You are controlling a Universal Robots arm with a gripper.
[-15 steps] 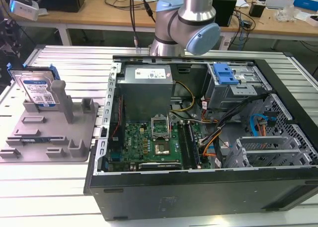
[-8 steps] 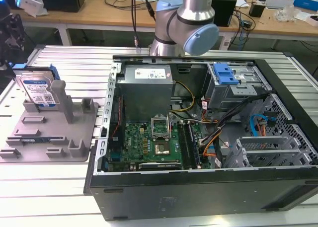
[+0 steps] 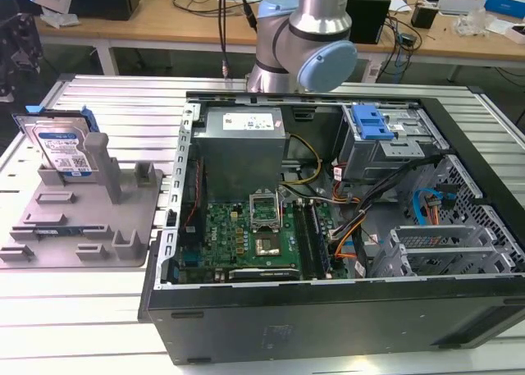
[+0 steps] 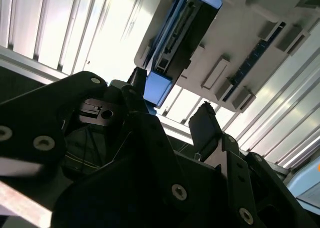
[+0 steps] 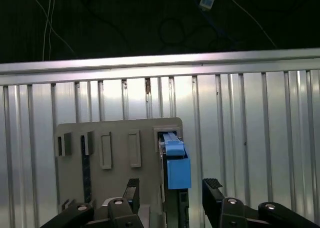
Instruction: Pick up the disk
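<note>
My gripper lowers to the disk's blue bar (image 3: 89, 119) before closing on the disk. My fingers stop above the blue bar, so closing now would miss.
The disk (image 3: 59, 148) is a silver hard drive with a white-and-blue label. It stands on edge in a slot of the grey holder tray (image 3: 82, 227), at the exterior view's left. Both wrist views show it edge-on, with its blue side rail (image 5: 175, 165) (image 4: 159, 86) facing the camera. My gripper (image 5: 172, 190) (image 4: 170, 96) is open. Its two black fingertips (image 5: 132, 188) stand apart on either side of the disk's line, some way off it and not touching. The tray (image 5: 115, 138) (image 4: 235, 33) lies beyond the fingers.
An open computer case (image 3: 328, 227) fills the exterior view's middle and right, with a blue-handled drive cage (image 3: 373, 129) inside. Tray and case rest on a slatted metal table (image 3: 107, 96) (image 5: 240, 128). The arm's joints (image 3: 303, 38) rise behind the case. A cluttered workbench stands farther back.
</note>
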